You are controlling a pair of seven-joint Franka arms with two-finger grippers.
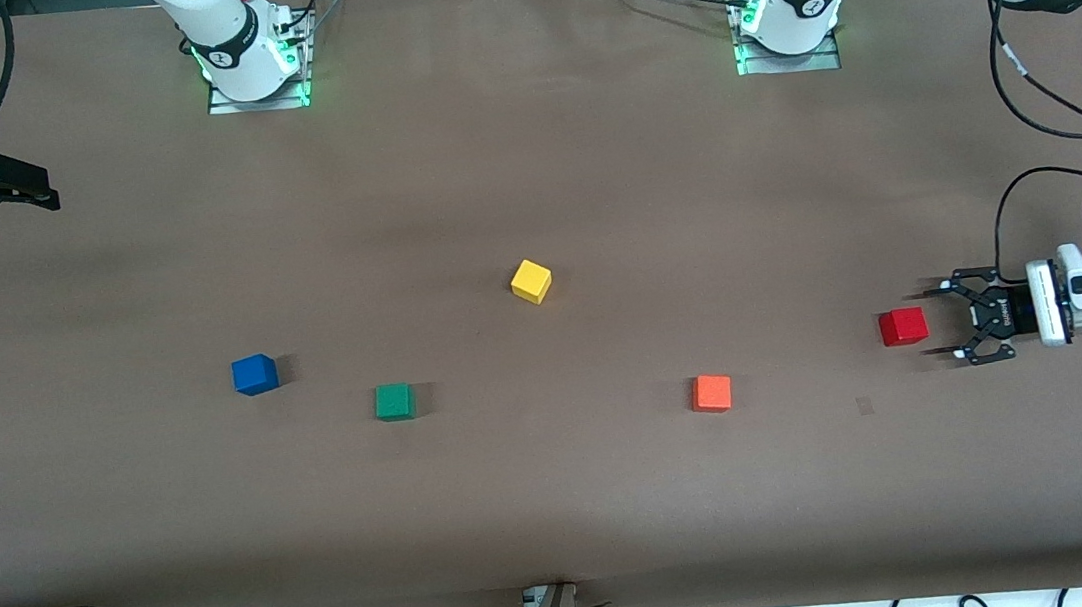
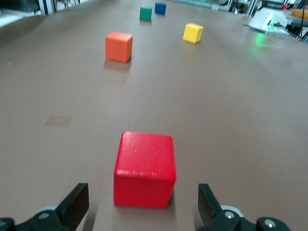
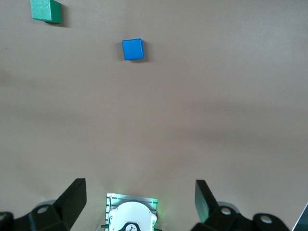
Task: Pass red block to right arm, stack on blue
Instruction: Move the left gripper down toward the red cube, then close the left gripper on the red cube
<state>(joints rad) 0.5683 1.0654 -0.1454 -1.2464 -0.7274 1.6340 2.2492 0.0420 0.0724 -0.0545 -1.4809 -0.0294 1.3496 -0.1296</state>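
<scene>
My left gripper should grab the red block [image 1: 903, 326] by its sides next. It then needs to hand the block to the right arm to be stacked on blue [image 1: 255, 375].
The red block [image 1: 903, 326] [image 2: 144, 169] lies on the brown table at the left arm's end. My left gripper [image 1: 941, 320] [image 2: 143, 196] is low over the table right beside it, open. Its black fingers [image 2: 77, 204] stand wide on either side of the block's near face and touch nothing. The blue block [image 1: 254, 374] [image 3: 132, 49] sits toward the right arm's end. My right gripper [image 1: 34, 190] [image 3: 139, 191] hangs open and empty, high above that end of the table, well apart from the blue block.
An orange cube [image 1: 711, 393] lies between the red block and a green cube [image 1: 394, 401], which is beside the blue block. A yellow cube [image 1: 531, 281] sits mid-table. Both arm bases [image 1: 253, 67] stand along the back edge, and cables run along the front edge.
</scene>
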